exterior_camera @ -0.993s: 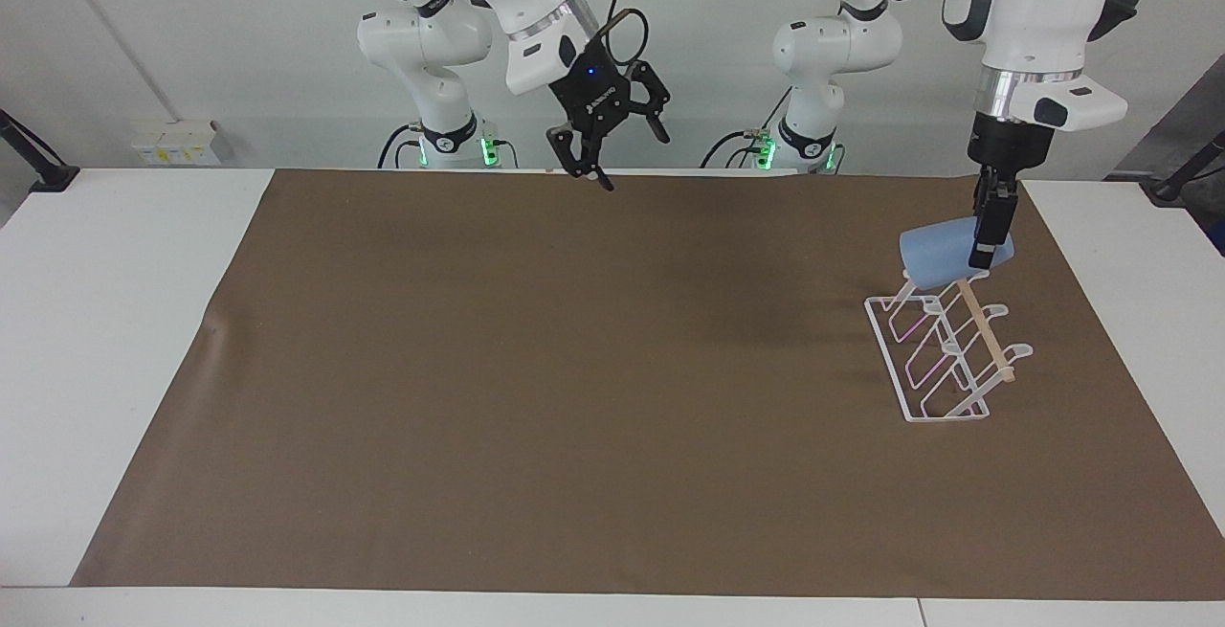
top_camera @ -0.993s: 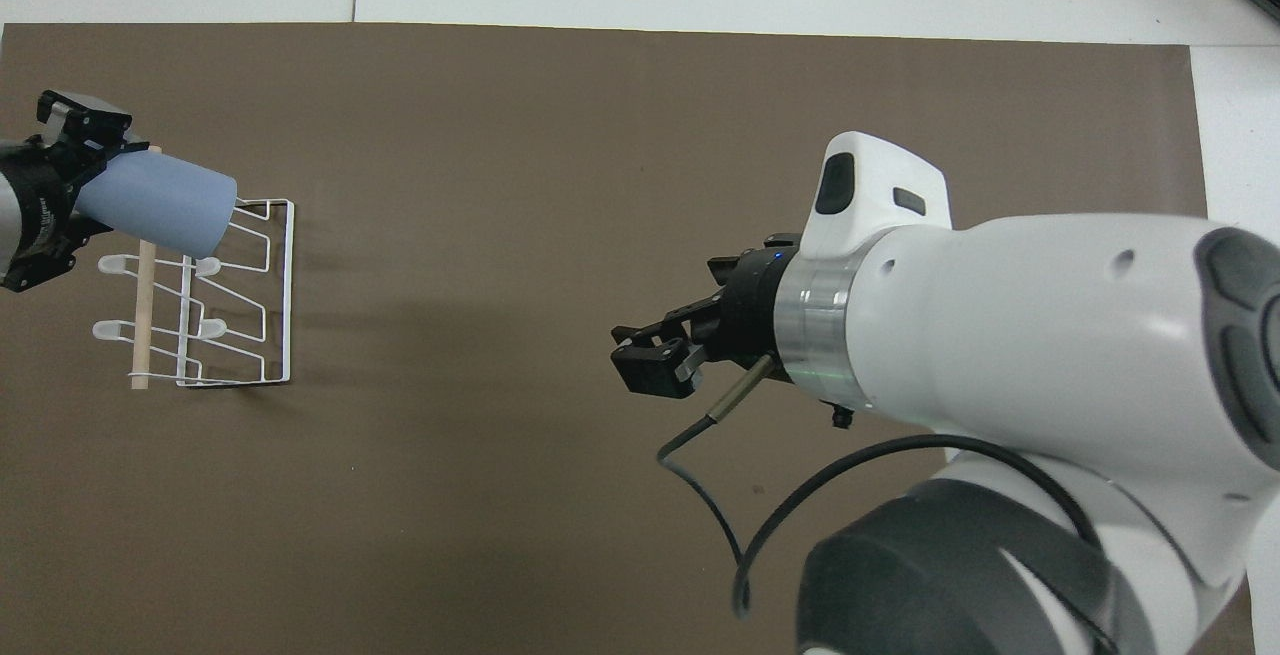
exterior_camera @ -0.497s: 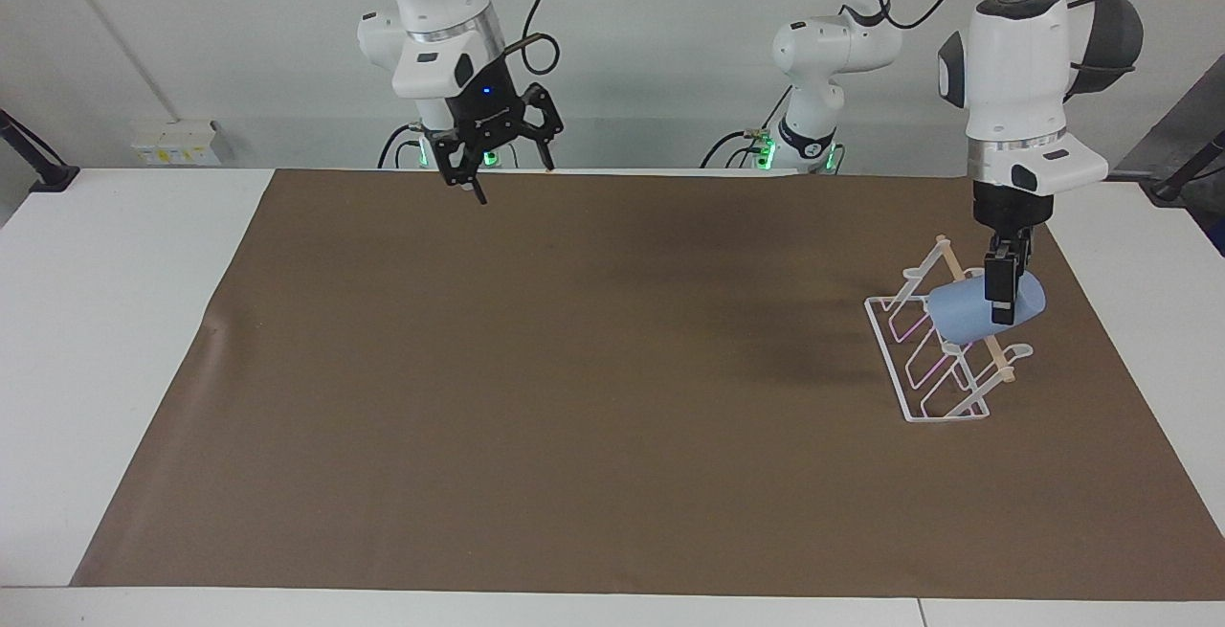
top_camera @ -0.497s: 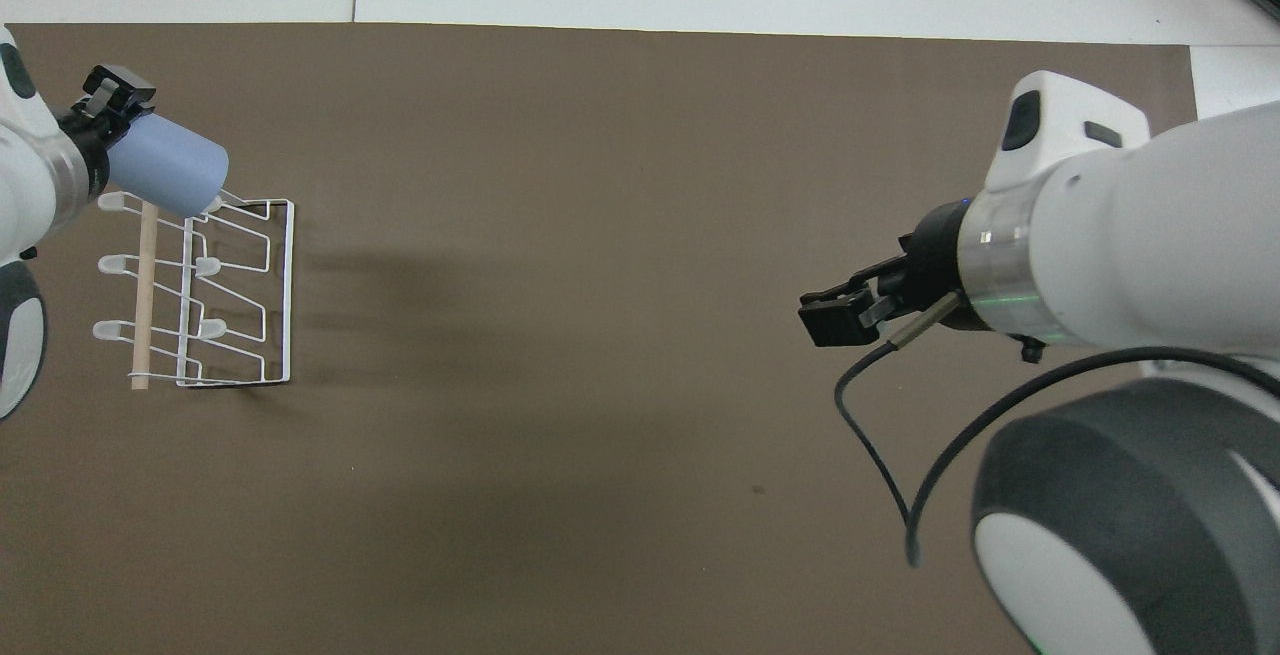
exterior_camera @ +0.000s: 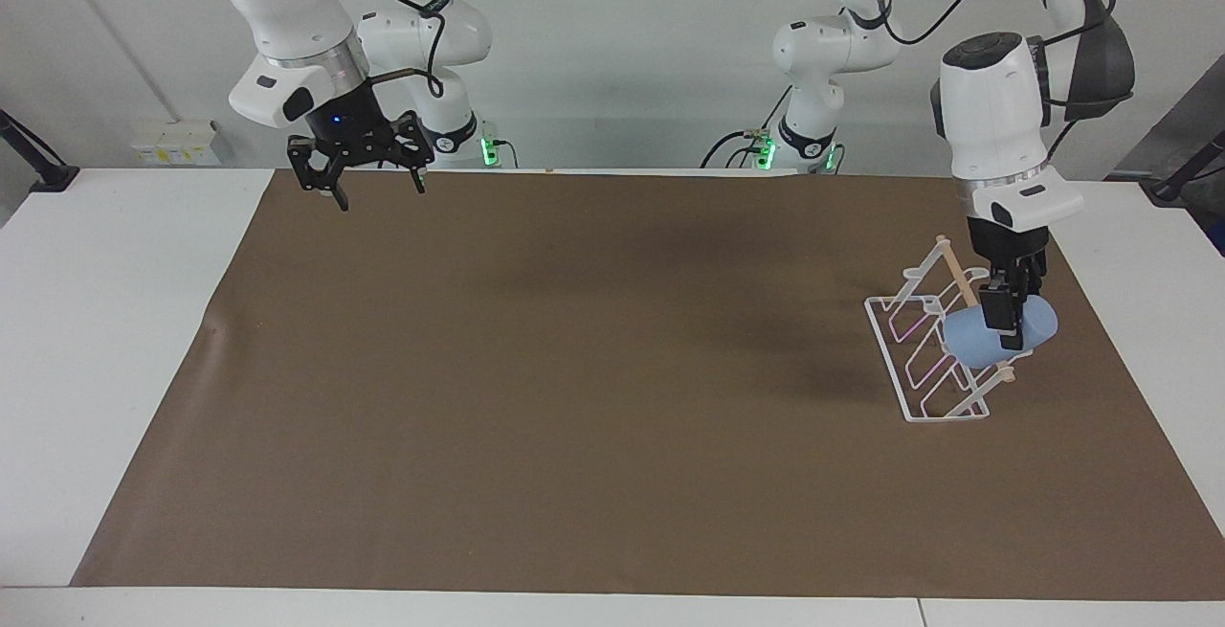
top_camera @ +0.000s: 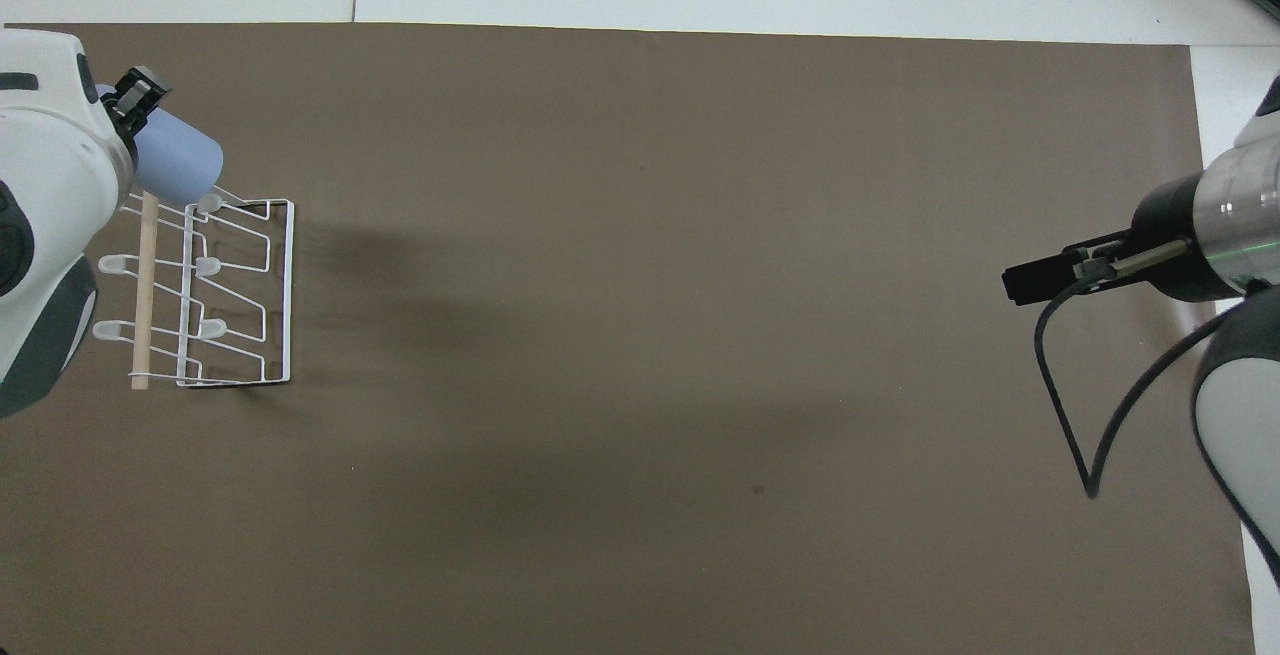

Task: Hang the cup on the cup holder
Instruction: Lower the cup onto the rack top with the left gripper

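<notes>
I need to lower the light-blue cup (top_camera: 180, 163) about 6 cm toward the white rack (top_camera: 210, 203) with my left gripper before opening, as the cup is still too high above the rack.
The light-blue cup (exterior_camera: 976, 340) lies tilted on its side in my left gripper (exterior_camera: 1003, 319), which is shut on its base end. The cup hangs over the white wire cup holder (exterior_camera: 943, 416), near the wooden rod (exterior_camera: 957, 268); I cannot tell whether it touches a prong. In the overhead view the cup (top_camera: 180, 163) and left gripper (top_camera: 135, 97) cover the cup holder's (top_camera: 290, 285) end farthest from the robots. My right gripper (exterior_camera: 381, 196) is open and empty, raised over the brown mat near its edge at the right arm's end; it also shows in the overhead view (top_camera: 1028, 283).
A brown mat (exterior_camera: 574, 369) covers most of the white table (exterior_camera: 115, 321). The cup holder stands on the mat toward the left arm's end. A black cable (top_camera: 1060, 405) hangs from the right arm.
The left gripper has carried the cup lower and along the rod, away from the robots. The right arm has swung back from the table's middle toward its own end.
</notes>
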Robot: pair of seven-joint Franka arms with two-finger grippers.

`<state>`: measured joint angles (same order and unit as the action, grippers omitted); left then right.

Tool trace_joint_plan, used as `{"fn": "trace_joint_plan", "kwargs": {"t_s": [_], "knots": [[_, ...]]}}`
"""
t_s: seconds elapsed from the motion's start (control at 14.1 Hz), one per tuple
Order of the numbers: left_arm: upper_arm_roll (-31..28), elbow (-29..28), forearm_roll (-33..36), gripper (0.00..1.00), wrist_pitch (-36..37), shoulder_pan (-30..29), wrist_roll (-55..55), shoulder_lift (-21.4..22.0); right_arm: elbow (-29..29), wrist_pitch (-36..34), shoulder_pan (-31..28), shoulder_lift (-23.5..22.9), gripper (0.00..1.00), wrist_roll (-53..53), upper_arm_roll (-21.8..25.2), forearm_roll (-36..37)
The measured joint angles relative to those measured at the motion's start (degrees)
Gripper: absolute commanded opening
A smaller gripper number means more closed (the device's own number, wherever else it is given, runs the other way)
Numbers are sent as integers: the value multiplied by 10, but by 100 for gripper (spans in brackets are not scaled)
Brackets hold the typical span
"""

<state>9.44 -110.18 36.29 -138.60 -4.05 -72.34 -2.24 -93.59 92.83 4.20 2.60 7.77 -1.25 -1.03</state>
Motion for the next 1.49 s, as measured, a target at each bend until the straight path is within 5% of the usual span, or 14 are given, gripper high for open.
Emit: {"fn": "trace_joint_plan", "kwargs": {"t_s": [1.28,1.35,1.42,1.49], "knots": [[-3,-62,52,2,-36,-2,-15,-7,-31,21,1,-2,100,-50,93,15],[-3,-63,54,32,-38,-2,-15,-7,-31,21,1,-2,100,-50,96,13],[-3,-65,57,79,-40,-2,-15,-7,-31,21,1,-2,100,-50,101,10],[-3,-66,62,100,-42,-2,-15,-7,-31,21,1,-2,100,-50,105,10]]}}
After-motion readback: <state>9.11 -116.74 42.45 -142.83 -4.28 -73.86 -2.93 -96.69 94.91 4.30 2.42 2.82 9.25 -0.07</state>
